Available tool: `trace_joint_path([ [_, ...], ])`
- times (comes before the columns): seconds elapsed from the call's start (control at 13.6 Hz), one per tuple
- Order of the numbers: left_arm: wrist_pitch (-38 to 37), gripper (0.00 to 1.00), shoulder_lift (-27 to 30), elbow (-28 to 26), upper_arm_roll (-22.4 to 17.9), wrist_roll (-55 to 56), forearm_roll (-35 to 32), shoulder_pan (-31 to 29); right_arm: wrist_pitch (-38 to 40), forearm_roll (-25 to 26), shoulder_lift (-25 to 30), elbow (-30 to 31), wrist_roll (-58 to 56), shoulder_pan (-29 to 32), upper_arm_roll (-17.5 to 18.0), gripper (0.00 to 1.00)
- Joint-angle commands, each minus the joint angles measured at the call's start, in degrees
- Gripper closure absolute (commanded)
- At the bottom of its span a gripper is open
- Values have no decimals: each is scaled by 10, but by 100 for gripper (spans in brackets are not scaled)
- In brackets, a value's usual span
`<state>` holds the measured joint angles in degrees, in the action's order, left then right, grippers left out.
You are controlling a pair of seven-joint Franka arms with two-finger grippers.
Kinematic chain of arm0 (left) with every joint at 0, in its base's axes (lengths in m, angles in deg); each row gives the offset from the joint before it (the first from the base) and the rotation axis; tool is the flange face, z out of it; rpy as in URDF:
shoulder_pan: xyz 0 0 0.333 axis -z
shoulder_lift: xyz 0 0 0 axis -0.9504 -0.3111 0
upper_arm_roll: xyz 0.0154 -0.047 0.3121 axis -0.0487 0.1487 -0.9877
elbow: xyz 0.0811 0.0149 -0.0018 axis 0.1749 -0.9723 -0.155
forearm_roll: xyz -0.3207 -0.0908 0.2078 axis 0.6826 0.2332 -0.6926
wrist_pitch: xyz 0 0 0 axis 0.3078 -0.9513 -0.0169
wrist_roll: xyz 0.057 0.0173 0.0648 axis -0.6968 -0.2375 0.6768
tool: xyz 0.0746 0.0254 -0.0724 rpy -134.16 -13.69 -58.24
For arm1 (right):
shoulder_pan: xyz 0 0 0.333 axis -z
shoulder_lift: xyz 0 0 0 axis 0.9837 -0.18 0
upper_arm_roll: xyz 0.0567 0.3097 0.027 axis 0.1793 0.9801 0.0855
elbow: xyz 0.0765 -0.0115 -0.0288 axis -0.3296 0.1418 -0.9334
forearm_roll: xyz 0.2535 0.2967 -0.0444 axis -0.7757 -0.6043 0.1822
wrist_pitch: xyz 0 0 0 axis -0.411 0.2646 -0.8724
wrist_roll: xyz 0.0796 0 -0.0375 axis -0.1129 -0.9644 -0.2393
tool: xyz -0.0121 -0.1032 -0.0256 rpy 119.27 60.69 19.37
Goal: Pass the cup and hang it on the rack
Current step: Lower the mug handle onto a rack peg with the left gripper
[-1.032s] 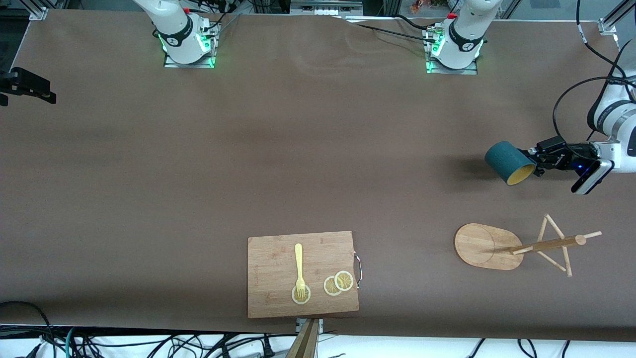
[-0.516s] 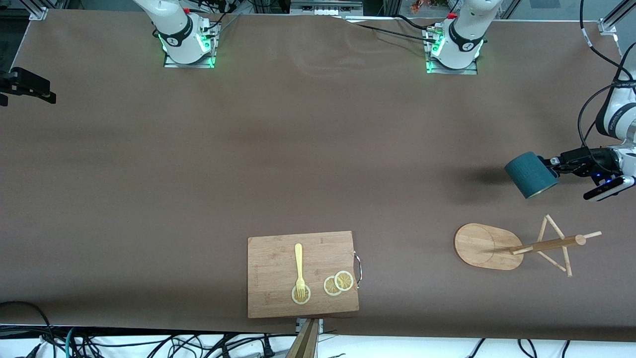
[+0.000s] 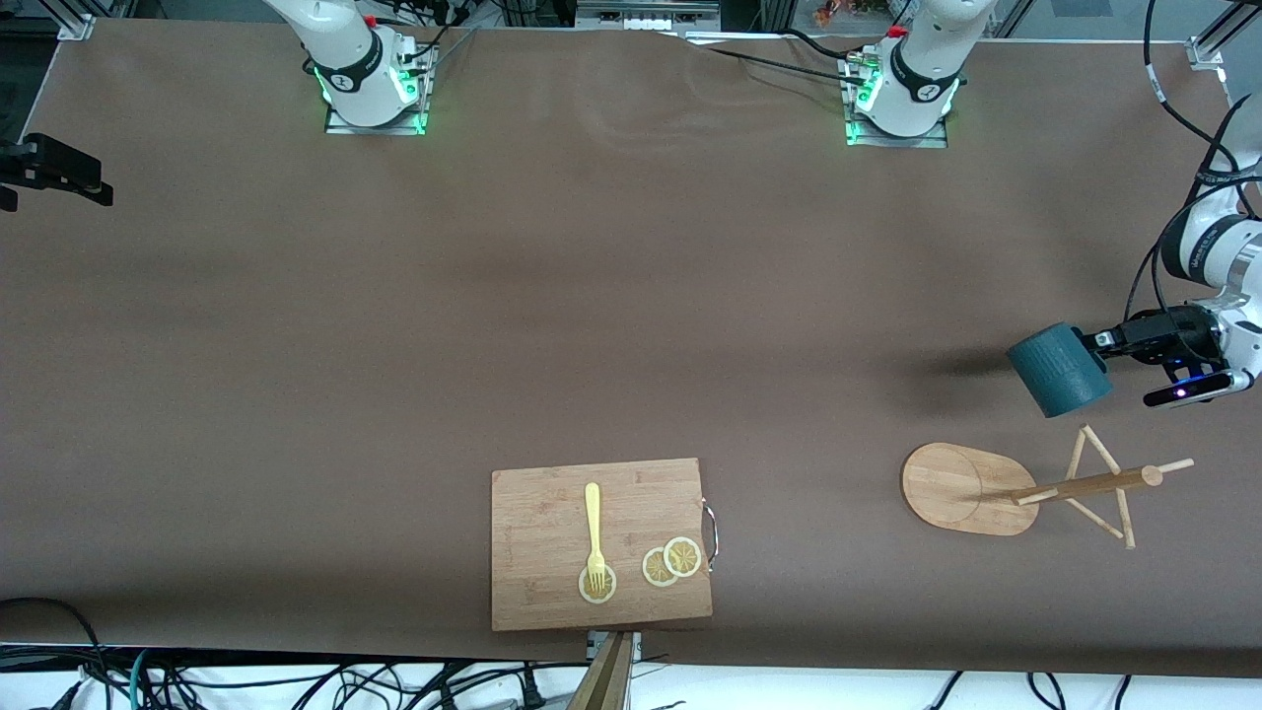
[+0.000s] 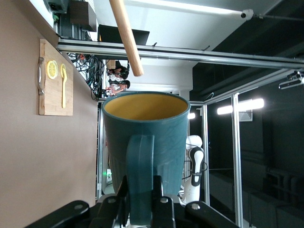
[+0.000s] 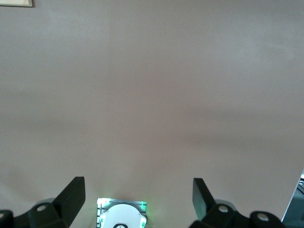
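Observation:
The teal cup is still off to the side of the rack's wooden pegs, so my left gripper needs to bring the cup about 8 cm across toward the pegs and about 4 cm down onto the rack before opening.
The dark teal cup (image 3: 1060, 370) hangs tilted in the air at the left arm's end of the table, just off to the side of the rack's pegs. My left gripper (image 3: 1102, 342) is shut on its handle. In the left wrist view the fingers (image 4: 163, 199) clamp the handle of the cup (image 4: 145, 137), and its yellowish inside shows. The tip of a rack peg (image 4: 127, 40) shows beyond the cup's rim. The bamboo rack stands on its oval base (image 3: 951, 488) with the pole (image 3: 1085, 485) and thin pegs. My right gripper (image 5: 139, 190) is open over bare table, nothing between its fingers.
A wooden cutting board (image 3: 552, 552) lies near the table's front edge, with a yellow fork (image 3: 594, 528) and lemon slices (image 3: 672, 562) on it. A black device (image 3: 49, 173) juts in at the right arm's end. The right arm's base (image 5: 121, 216) shows under the right gripper.
My left gripper has carried the cup toward the left arm's end and closer to the rack, turning it so its mouth no longer faces the front camera. The right arm has not moved.

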<state>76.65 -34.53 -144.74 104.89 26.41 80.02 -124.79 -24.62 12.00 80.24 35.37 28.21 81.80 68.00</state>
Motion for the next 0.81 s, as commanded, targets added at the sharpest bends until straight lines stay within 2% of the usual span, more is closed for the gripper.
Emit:
trace_joint_path([
  [0.0,4,100,-12,16,3,52,37,5,-5,-3,7,7,-6,4,4,0],
  [0.59,8,100,-33,17,2,126,58,0,-5,-3,7,7,-5,5,4,0],
  [0.74,17,100,-37,36,-1,147,61,3,-5,-3,7,7,-3,5,4,0],
])
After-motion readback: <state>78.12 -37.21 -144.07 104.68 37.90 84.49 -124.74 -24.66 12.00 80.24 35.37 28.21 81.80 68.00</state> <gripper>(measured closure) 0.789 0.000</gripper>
